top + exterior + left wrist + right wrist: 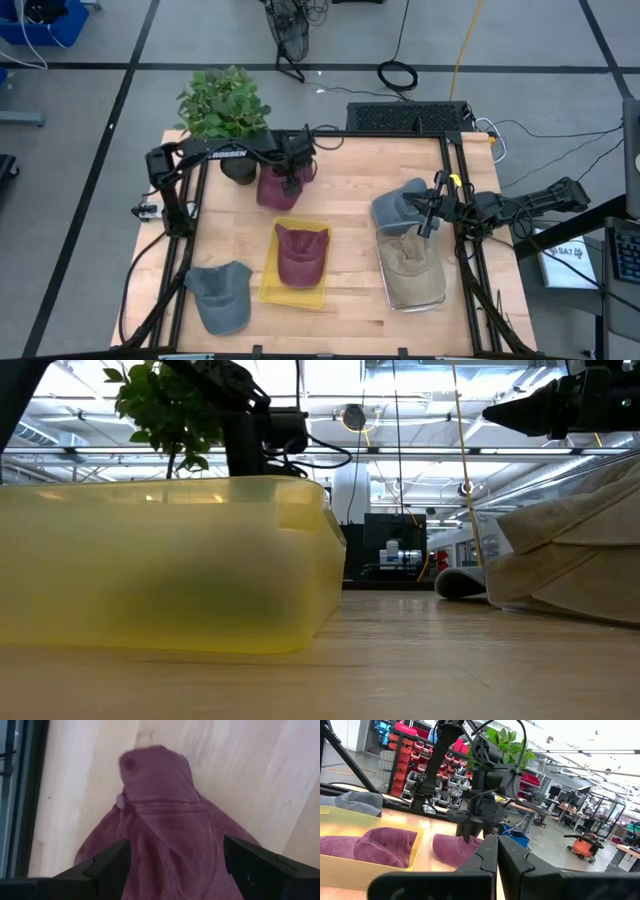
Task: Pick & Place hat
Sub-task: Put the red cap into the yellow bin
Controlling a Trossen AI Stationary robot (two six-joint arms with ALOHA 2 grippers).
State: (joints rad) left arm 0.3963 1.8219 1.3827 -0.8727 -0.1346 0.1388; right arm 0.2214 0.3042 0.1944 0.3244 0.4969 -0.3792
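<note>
My left fingers are above the maroon hat's top, well off the table, and would miss the hat, so they should go lower before closing.
A maroon hat (272, 190) (165, 805) lies on the wood table near its far edge, just right of the plant pot. My left gripper (291, 178) (176, 847) is open above it and points down. Its fingers (107, 865) stand on either side of the hat's crown, and the right wrist view shows them low over the hat (451, 851). A second maroon hat (301, 255) (375, 845) lies in the yellow tray (268, 288) (170, 560). My right gripper (428, 222) (497, 847) is shut with nothing in it, hovering over the hats on the right. My left gripper comes at the maroon hat's crown (150, 850) from above with one finger on each side. I cannot tell whether the fingers touch the cloth. The hat lies flat on the table.
A potted plant (222, 105) stands at the far left corner beside the left gripper. A grey hat (220, 298) lies near the front left. A tan hat (412, 265) (580, 550) fills a clear tray on the right, and a blue-grey hat (396, 208) lies behind it.
</note>
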